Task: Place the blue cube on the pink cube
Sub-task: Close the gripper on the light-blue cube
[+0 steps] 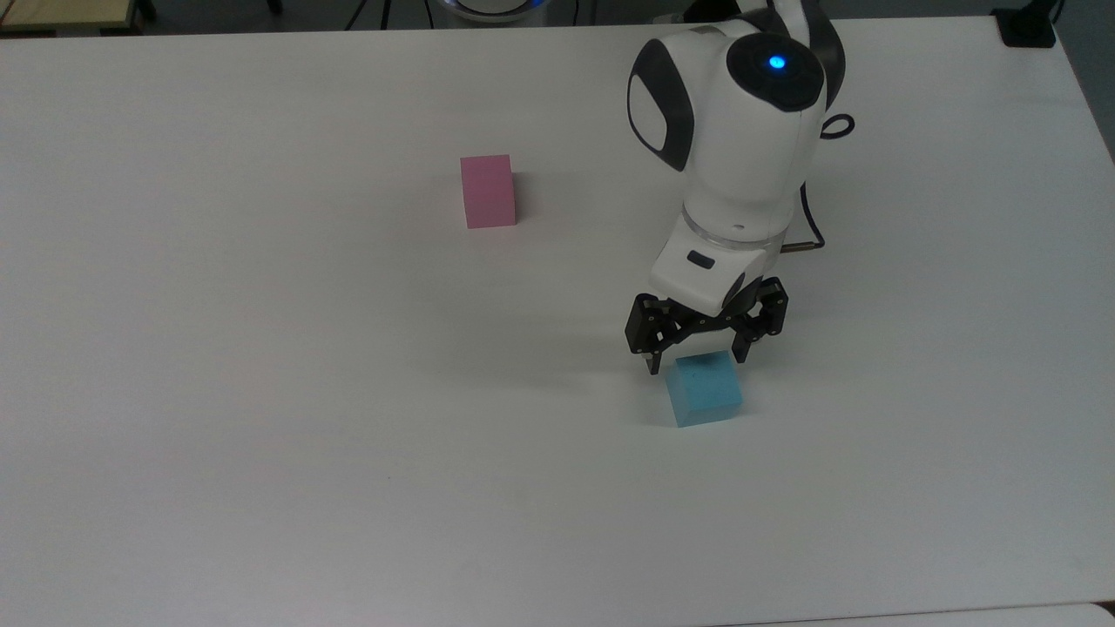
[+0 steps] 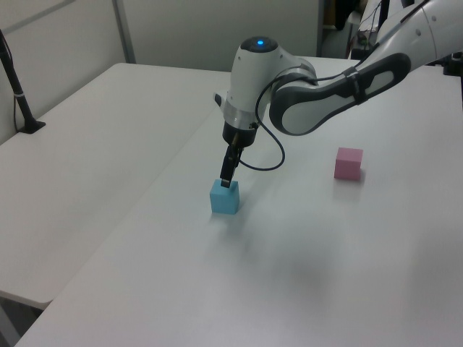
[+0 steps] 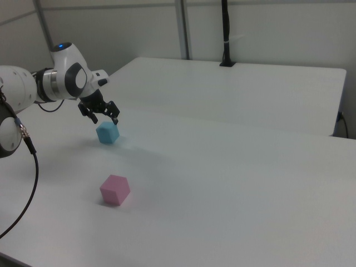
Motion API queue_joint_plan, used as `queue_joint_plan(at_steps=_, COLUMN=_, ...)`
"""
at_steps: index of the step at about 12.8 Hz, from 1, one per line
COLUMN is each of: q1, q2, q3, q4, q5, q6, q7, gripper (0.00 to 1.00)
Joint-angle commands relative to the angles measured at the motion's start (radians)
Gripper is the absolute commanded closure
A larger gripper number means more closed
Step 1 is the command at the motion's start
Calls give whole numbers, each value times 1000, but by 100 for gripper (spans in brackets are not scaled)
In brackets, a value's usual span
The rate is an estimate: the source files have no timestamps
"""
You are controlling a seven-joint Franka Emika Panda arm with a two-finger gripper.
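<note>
I should next grip the blue cube by its opposite sides, so that I can set the blue cube (image 2: 224, 198) flat on the pink cube (image 2: 348, 165).
The blue cube (image 1: 704, 389) rests on the white table (image 1: 261, 392), lower right of centre in the top view. My gripper (image 1: 697, 359) hangs just above it, open, one finger off each upper side of the cube and nothing held. In the left view the gripper (image 2: 227, 179) sits right over the blue cube (image 2: 224, 198); the right view shows the spread gripper (image 3: 105, 120) above the blue cube (image 3: 107, 133). The pink cube (image 1: 488, 192) stands alone, well off toward the top view's upper left, also seen as the pink cube (image 2: 348, 163) and the pink cube (image 3: 114, 189).
A second white table (image 2: 94, 144) adjoins along a seam. A black post (image 2: 18, 94) is clamped at its far edge, the same black post (image 3: 225, 33) standing at the back in the right view. A black block (image 1: 1028, 30) sits at the table's corner.
</note>
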Motion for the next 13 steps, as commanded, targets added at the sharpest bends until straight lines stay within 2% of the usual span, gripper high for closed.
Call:
queue_joint_plan(at_steps=1, q1=15, q2=7, q3=-4, q4=-15, q5=-15, q6=-4, q7=38, gripper=0)
queue_joint_plan(at_steps=8, q1=42, q2=64, q3=-5, q4=-4, q5=-20, q6=42, q7=87, gripper=0)
queue_joint_plan(at_steps=9, q1=42, q2=67, q3=-5, q4=-4, q5=-23, q6=46, q7=87, gripper=6)
queue_joint_plan(at_steps=11, q1=42, q2=72, q3=-5, q4=-4, q5=-34, q6=57, q7=89, gripper=45)
queue_joint_plan(at_steps=12, q1=42, q2=72, q3=-5, q4=-6, q5=-37, q6=57, q7=89, gripper=62)
queue_joint_plan(at_steps=13, q1=41, q2=73, q3=-5, q4=-6, q5=-40, q6=57, q7=87, gripper=73)
